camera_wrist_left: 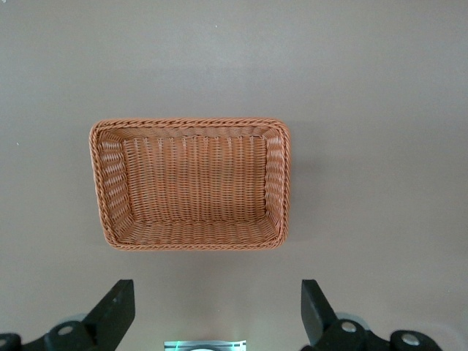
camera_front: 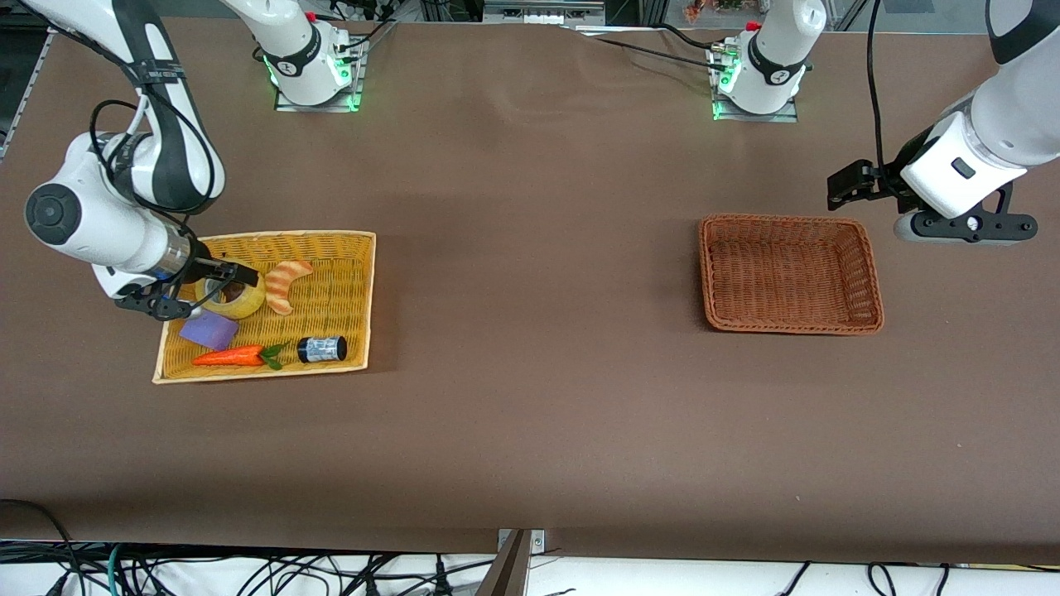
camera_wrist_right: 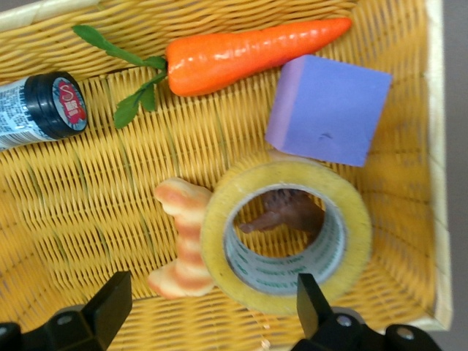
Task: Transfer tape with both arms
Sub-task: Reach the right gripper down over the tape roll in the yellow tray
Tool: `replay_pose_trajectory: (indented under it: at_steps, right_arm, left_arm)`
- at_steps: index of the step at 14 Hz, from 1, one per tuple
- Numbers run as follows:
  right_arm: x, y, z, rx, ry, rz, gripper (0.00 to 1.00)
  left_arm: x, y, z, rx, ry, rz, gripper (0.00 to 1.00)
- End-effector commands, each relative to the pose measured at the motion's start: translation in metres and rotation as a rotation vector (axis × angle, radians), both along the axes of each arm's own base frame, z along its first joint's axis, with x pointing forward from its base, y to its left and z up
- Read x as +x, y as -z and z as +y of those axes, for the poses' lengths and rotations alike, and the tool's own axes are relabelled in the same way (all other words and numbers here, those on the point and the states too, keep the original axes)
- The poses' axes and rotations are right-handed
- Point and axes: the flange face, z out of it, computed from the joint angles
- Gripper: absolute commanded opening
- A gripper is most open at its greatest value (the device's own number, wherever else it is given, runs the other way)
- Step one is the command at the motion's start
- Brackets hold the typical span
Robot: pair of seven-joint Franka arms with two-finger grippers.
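The gripper's fingers are above the tape's yellow rim (camera_front: 252, 301) and the striped piece (camera_front: 284, 285), so they would miss the tape if they closed now. My right gripper needs to go lower before it closes on the tape.
The tape (camera_front: 236, 298), a thick yellowish roll with a grey-white core, lies flat in the yellow wicker basket (camera_front: 369, 298). In the right wrist view the tape (camera_wrist_right: 357, 241) fills the middle, with a small brown thing (camera_wrist_right: 289, 212) in its hole. My right gripper (camera_front: 199, 290) hangs low over that basket, open, nothing between its fingers; one finger reaches over the roll. The right gripper (camera_wrist_right: 212, 292) holds neither the roll nor the striped piece. My left gripper (camera_front: 845, 189) waits open in the air beside the brown basket (camera_front: 704, 273); the left gripper (camera_wrist_left: 216, 292) holds nothing.
Beside the tape in the yellow basket (camera_wrist_right: 73, 197) lie a striped orange piece (camera_front: 286, 284), a purple block (camera_front: 209, 329), a carrot (camera_front: 229, 357) and a black-capped bottle (camera_front: 321, 348). The brown basket (camera_wrist_left: 190, 183) holds nothing. The arms' bases stand along the table's back edge.
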Motion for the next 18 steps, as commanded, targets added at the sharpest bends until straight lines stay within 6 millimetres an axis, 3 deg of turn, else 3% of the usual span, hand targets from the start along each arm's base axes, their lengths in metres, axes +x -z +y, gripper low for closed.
replay_pose_trajectory:
  at_steps: [1, 18]
  right_arm:
    - [-0.019, 0.016, 0.001, 0.004, 0.017, -0.033, 1.00]
    - [-0.034, 0.051, 0.012, -0.004, -0.002, -0.108, 1.00]
  left_arm:
    - [0.002, -0.005, 0.001, 0.012, 0.000, 0.005, 1.00]
    - [0.002, -0.005, 0.001, 0.012, 0.000, 0.005, 1.00]
